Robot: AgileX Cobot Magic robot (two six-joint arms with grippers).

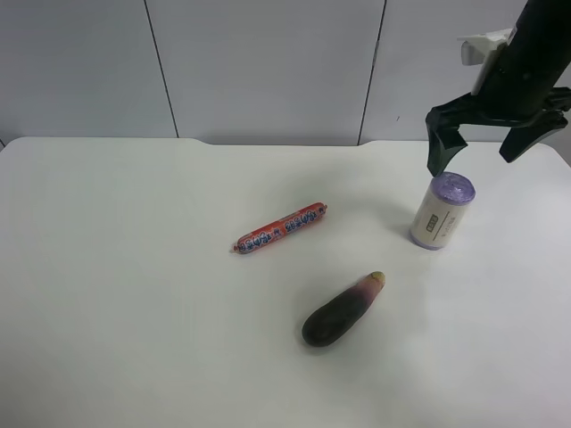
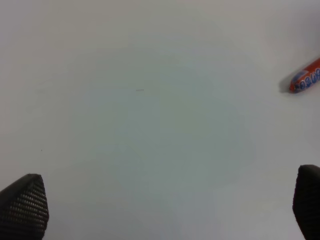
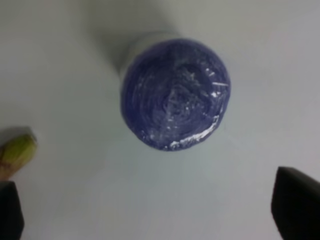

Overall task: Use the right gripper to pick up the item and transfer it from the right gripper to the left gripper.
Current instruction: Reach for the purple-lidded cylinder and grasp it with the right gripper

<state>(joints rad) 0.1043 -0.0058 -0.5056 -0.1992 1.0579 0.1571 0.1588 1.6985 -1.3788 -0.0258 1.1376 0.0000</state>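
The right gripper takes hold of the item by its purple top end [image 1: 451, 188] next, leaving the item's bottom end [image 1: 428, 234] free for my left gripper.
The item [image 1: 440, 214] stands upright on the white table at the right, with a purple top, a cream wrap and a small dark label. My right gripper [image 1: 473, 163] hangs just above it, jaws wide open and empty, not touching it. In the right wrist view the item's purple end [image 3: 175, 95] shows from straight above, ahead of the open gripper [image 3: 152, 215]. My left gripper [image 2: 162, 210] is open and empty over bare table; it is out of the exterior high view.
A red sausage stick [image 1: 282, 228] lies mid-table; its end shows in the left wrist view [image 2: 306, 81]. A dark purple aubergine [image 1: 339, 312] lies nearer the front; its green stem shows in the right wrist view [image 3: 15, 152]. The white table [image 1: 134, 267] meets a grey wall behind.
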